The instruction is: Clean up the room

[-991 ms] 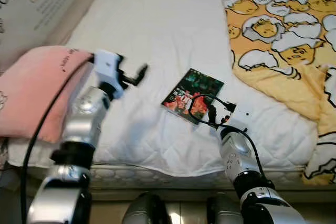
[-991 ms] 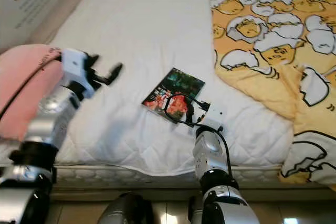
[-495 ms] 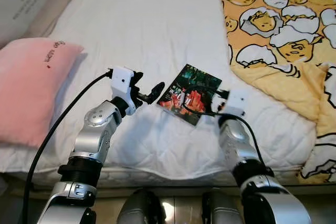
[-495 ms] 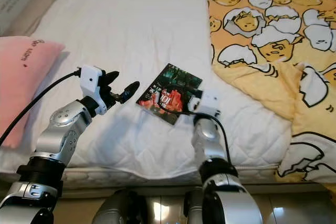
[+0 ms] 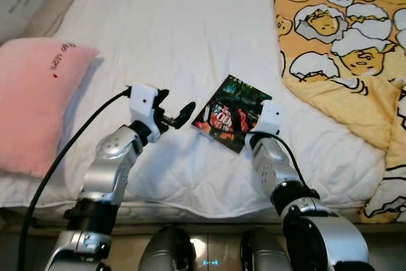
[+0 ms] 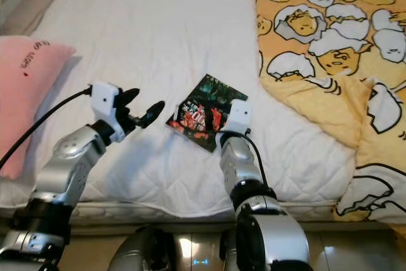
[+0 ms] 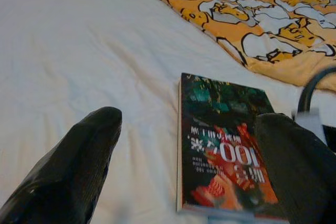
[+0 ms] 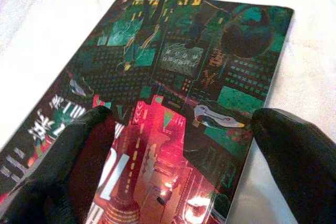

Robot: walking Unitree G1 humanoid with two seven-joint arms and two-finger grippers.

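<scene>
My right gripper is to clean up the bed (image 5: 171, 30), so it should pick up the book by its spine next.
A book (image 5: 228, 111) with a dark green and red cover lies flat on the white bed (image 5: 171, 30), near its front edge. My left gripper (image 6: 144, 101) hovers just left of the book, open, its fingers pointing at the book's left edge (image 7: 181, 140). My right gripper (image 8: 184, 116) is over the book's near right corner, open, with one black finger (image 8: 79, 166) above the cover and the other finger (image 8: 294, 156) just past the book's edge. Nothing is held by either gripper.
A pink pillow (image 5: 35, 103) lies at the bed's left side. A yellow blanket (image 5: 342, 36) with an egg cartoon pattern covers the right side and hangs over the corner. The mattress's front edge (image 5: 190, 204) runs just below my arms.
My left gripper has swung from beside the pink pillow rightward to the book's left edge. My right gripper has moved forward onto the book's near corner. The camera also shifted.
</scene>
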